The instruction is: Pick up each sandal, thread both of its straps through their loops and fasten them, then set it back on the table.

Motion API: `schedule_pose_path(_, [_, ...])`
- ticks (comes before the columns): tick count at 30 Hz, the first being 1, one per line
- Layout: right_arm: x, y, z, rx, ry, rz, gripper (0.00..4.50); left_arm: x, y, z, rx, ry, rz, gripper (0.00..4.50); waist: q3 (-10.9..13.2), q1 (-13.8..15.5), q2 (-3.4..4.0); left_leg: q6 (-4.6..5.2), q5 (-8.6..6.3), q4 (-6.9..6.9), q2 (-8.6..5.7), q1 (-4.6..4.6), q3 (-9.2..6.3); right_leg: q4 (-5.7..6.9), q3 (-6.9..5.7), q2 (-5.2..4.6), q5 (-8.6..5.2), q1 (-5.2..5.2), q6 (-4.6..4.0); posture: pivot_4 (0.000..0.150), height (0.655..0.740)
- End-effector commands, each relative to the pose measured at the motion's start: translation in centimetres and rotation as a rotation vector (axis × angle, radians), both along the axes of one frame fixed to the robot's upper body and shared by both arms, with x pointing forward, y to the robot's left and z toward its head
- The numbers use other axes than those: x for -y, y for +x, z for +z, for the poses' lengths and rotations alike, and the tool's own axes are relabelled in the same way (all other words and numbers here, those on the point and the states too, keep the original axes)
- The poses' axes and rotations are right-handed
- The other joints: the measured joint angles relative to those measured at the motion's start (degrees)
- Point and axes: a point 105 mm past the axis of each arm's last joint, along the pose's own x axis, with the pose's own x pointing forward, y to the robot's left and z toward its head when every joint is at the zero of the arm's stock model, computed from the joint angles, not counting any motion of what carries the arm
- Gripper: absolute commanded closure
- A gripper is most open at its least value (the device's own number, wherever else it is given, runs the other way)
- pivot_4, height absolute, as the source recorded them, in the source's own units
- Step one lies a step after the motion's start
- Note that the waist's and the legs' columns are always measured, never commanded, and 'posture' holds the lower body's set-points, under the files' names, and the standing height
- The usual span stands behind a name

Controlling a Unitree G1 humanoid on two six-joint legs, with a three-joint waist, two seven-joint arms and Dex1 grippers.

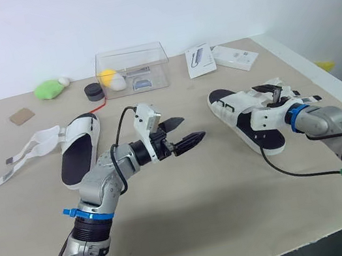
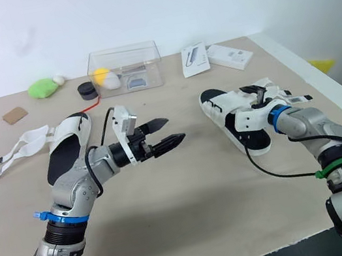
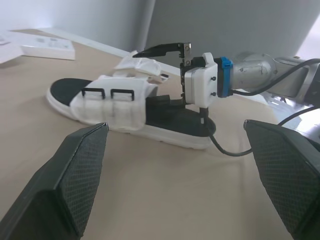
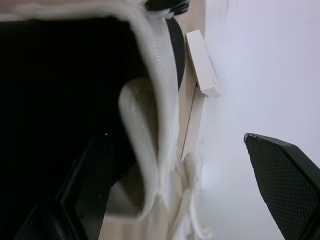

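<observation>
I will pick up the white sandal to fasten its straps, so next I need to grab it by its side edge [image 4: 167,102] with my right gripper.
Two white sandals with black footbeds lie on the beige table. The left sandal [image 1: 77,154] has its loose straps [image 1: 29,149] spread out to the left. My left gripper [image 1: 192,128] hovers open over the table's middle, between the sandals, with nothing in it. The right sandal [image 1: 243,118] lies at the right, its two black loops [image 3: 107,93] on the upper. My right gripper [image 1: 275,96] is open over that sandal's strap side. In the right wrist view the white edge of the upper [image 4: 150,125] sits between its fingers, near one finger [image 4: 90,195].
A clear plastic box [image 1: 132,68] with a yellow item stands at the back. Near it are a green object [image 1: 50,89], a black round thing [image 1: 93,91], a brown square [image 1: 22,116] and two white packages [image 1: 200,60] [image 1: 235,57]. The table's right edge [image 1: 321,75] runs close to the right sandal.
</observation>
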Motion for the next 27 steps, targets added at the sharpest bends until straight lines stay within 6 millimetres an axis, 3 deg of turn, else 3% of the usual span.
schedule_pose_path(1, [0.0,0.4,1.4,0.054,-0.003,0.008,0.79,-0.6,0.0,1.4,0.057,-0.029,0.024,0.00,0.0,0.0,0.00,0.01,0.00,0.00,0.00,0.00,0.00,0.00,0.01,-0.01,0.00,0.00,0.00,0.150,0.7400])
schedule_pose_path(8, [-0.1,0.4,0.9,0.041,-0.012,0.033,4.25,-1.0,0.2,1.5,0.057,-0.035,0.044,0.00,0.0,0.0,0.00,0.02,-0.01,-0.01,-0.04,0.00,0.02,-0.01,0.05,-0.05,-0.01,0.00,0.02,0.150,0.7400])
schedule_pose_path(9, [-0.2,0.3,0.9,0.039,-0.017,0.042,4.46,-1.1,0.2,1.5,0.056,-0.036,0.045,0.00,0.0,-0.1,0.00,0.02,-0.01,-0.01,-0.04,0.00,0.02,-0.01,0.05,-0.05,-0.01,0.00,0.03,0.150,0.7400])
schedule_pose_path(16, [-1.5,-0.9,1.5,0.047,-0.010,0.184,4.46,-1.9,0.3,1.7,0.054,-0.034,0.049,0.00,0.0,-0.2,0.01,0.02,-0.01,-0.04,-0.03,0.03,0.03,-0.01,0.15,-0.02,-0.01,-0.01,0.04,0.150,0.7400])
schedule_pose_path(24, [-8.4,-8.0,4.2,0.115,-0.014,0.869,4.46,-6.5,-0.2,2.2,0.042,0.008,0.038,0.00,0.1,-1.5,-0.02,0.02,-0.01,-0.22,-0.04,0.12,0.06,-0.04,0.25,-0.04,-0.06,0.02,0.07,0.150,0.7400])
schedule_pose_path(27, [-10.7,-10.2,4.1,0.117,-0.067,1.081,4.46,-8.6,-0.2,2.8,0.039,0.037,0.065,0.00,0.3,-2.2,-0.03,0.01,-0.01,-0.22,-0.03,0.19,0.12,-0.03,0.32,-0.04,-0.04,0.01,0.09,0.150,0.7400])
